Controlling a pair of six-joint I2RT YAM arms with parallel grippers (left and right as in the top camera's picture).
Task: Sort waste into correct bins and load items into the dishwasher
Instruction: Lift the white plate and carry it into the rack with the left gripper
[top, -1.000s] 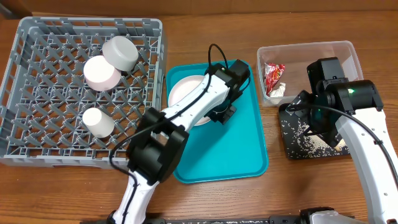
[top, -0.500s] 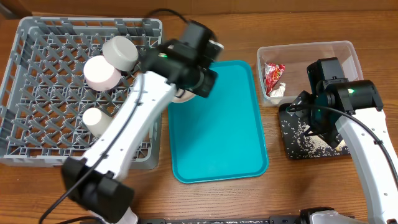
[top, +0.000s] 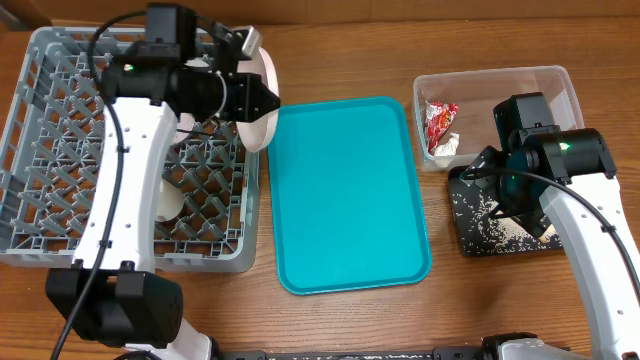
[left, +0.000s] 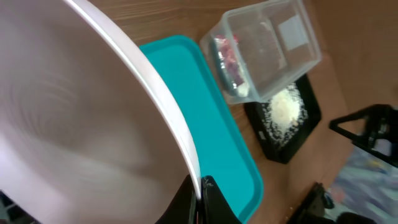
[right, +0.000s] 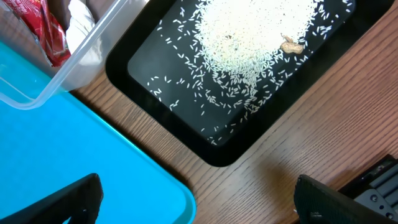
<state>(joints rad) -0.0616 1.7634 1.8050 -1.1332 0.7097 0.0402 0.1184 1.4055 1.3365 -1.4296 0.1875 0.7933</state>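
Note:
My left gripper should stay closed for now. The white plate hangs over the rack's side and would fall short if it opened now.
My left gripper (top: 250, 100) (left: 200, 194) is shut on the rim of the white plate (top: 262, 108) (left: 74, 124) and holds it on edge over the right wall of the grey dish rack (top: 60, 235). The arm hides the bowls in the rack; a bit of the white cup (top: 170, 203) shows. My right gripper (right: 196, 199) is open and empty above the black tray (top: 470, 235) (right: 186, 134), which holds white rice (right: 249, 37). The clear tub (top: 540, 82) (left: 273, 43) holds the red wrapper (top: 440, 120) (right: 37, 28).
The teal serving tray (top: 345, 195) (right: 74, 162) lies bare between the rack and the bins. A small brown scrap (right: 290, 44) lies on the rice. Bare wooden table (top: 330, 320) runs along the front.
My left gripper lifted the white plate off the teal tray and carried it left to the rack's right wall, tipping it on edge. The right arm has not moved.

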